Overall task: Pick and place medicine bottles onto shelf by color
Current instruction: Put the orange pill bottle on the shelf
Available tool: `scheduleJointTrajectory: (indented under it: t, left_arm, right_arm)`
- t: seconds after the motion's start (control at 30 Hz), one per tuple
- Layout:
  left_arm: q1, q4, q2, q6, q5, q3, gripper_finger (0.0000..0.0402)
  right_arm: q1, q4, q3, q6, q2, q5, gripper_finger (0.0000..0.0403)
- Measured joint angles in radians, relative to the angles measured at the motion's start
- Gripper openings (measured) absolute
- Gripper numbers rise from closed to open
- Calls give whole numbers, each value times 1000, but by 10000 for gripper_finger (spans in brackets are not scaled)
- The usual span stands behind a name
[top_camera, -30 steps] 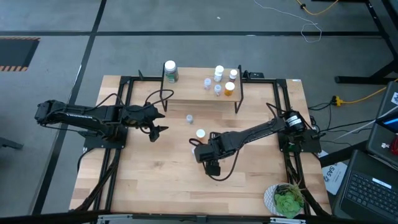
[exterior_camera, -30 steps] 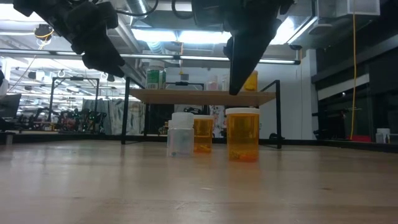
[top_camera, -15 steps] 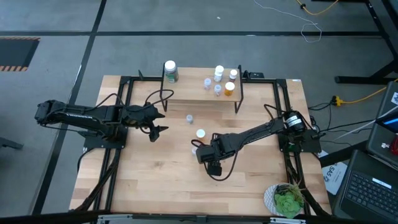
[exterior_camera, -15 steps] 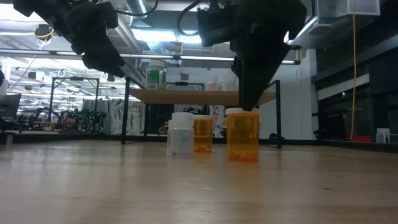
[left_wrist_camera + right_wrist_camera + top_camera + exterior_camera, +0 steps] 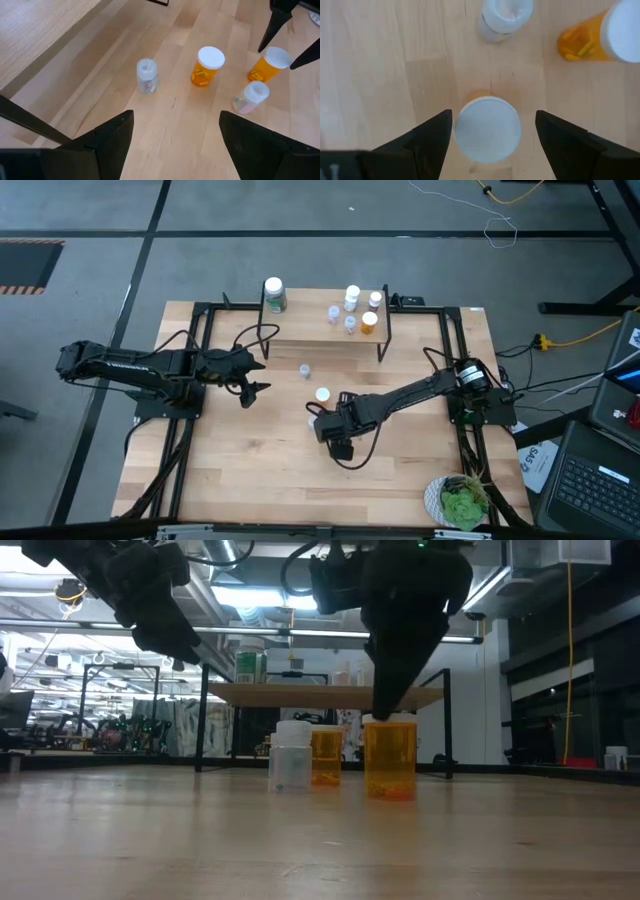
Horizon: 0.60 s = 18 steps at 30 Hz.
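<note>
The orange bottle needs to go onto the shelf by color. My right gripper should grab it by its orange body, just below the white cap (image 5: 488, 129), next.
My right gripper (image 5: 487, 142) is open, fingers pointing down, one on each side of the white cap of an orange bottle (image 5: 487, 127) that stands on the table; I see no touch. In the low view its fingers (image 5: 390, 705) reach that bottle's cap (image 5: 390, 720). Another orange bottle (image 5: 206, 65) and two small clear bottles (image 5: 146, 75) (image 5: 250, 97) stand nearby. The shelf (image 5: 325, 335) carries several bottles, among them a larger white-capped one with a green label (image 5: 273, 293). My left gripper (image 5: 262, 376) is open and empty, raised above the table's left half.
A green plant in a white pot (image 5: 460, 500) stands at the near right corner. The shelf's black legs (image 5: 203, 730) stand behind the bottles. Bare tabletop (image 5: 250, 470) lies near the front. Cables and a laptop (image 5: 600, 480) lie off the table's right side.
My right gripper has come down over the orange bottle, its fingertips now level with the cap, still open. The bottles have stayed where they were.
</note>
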Motion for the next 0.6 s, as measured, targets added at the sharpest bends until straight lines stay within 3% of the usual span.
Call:
scheduleJointTrajectory:
  t: [0.6]
  left_arm:
    - [0,0,0,0,0,0,289]
  right_arm:
    - [0,15,0,27,44,-25,287]
